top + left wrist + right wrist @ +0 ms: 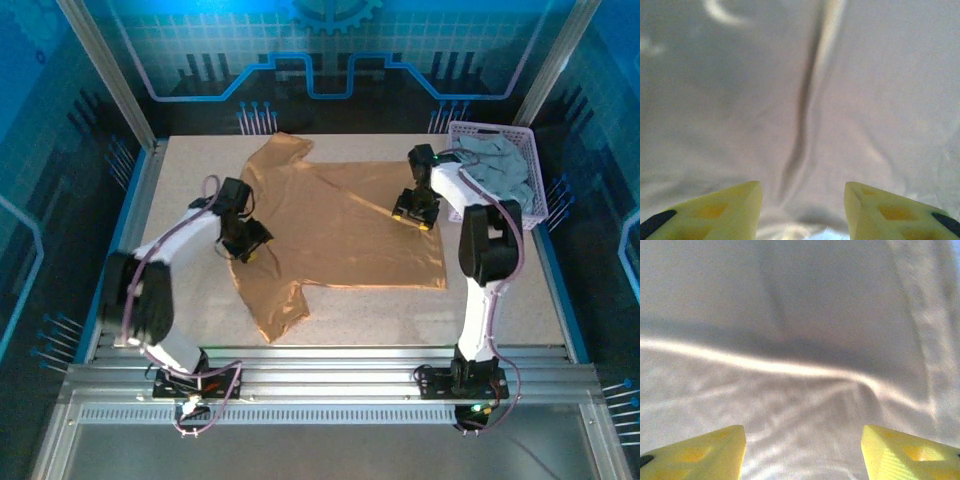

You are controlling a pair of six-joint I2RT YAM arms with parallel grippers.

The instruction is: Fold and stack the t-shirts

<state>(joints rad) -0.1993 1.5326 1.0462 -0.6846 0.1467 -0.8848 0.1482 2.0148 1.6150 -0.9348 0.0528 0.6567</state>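
Next, my right gripper grabs the tan t-shirt [340, 230] by the near corner of its hem end [441, 285] to fold its near side inward.
A tan t-shirt [340, 230] lies spread flat across the middle of the table, with one sleeve toward the back and one toward the front left. My left gripper [254, 249] hovers at the shirt's left edge. In the left wrist view its jaws [802, 189] stand open over the creased fabric [740, 100], holding nothing. My right gripper [414, 213] is at the shirt's right edge, near the basket. Its jaws [803, 431] are open above the wrinkled cloth [790, 315]. A pale grey-blue t-shirt [497, 165] lies crumpled in the basket.
The lavender lattice basket [538, 185] stands at the back right corner of the table. Bare tabletop [500, 290] lies in front of and right of the tan shirt. Metal rails run along the near edge by the arm bases.
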